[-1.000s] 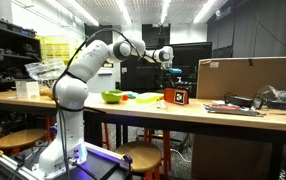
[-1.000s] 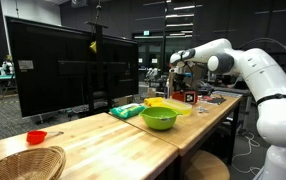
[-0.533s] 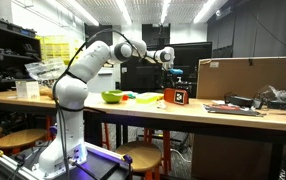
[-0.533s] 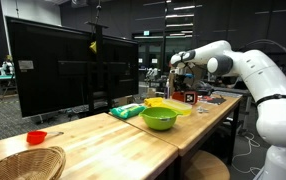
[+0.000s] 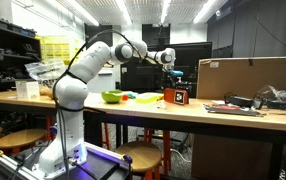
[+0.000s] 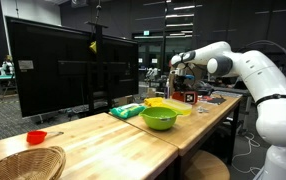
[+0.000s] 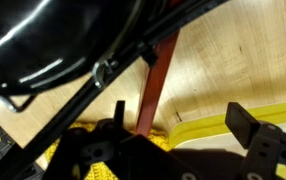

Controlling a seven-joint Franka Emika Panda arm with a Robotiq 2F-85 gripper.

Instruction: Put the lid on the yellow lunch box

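Observation:
I am ready to close my gripper on the lid, because the lid's red edge [image 5: 174, 90] runs past the fingers, up between both of them beside the yellow rim.
The lid [image 5: 176, 96] is an orange-red square with a dark-and-white patch, standing upright on the wooden table; in the wrist view it shows as a thin red strip [image 7: 149, 92]. Beside it lies the low yellow lunch box [image 5: 144, 98] [image 6: 169, 104], with its rim [image 7: 223, 122] curving under the fingers. My gripper [image 5: 167, 62] [image 6: 180, 68] [image 7: 183, 125] hangs open above the lid and the box, holding nothing. The lid's lower end reaches up between the fingers, close to one fingertip [image 7: 118, 112].
A green bowl [image 5: 113, 97] [image 6: 159, 118] sits next to the lunch box. A cardboard box [image 5: 248, 78] and cables [image 5: 251, 102] lie past the lid. A large monitor [image 6: 68, 65] stands behind the table; a green packet [image 6: 128, 110], a red cup [image 6: 36, 137] and a wicker basket [image 6: 23, 162] share the table.

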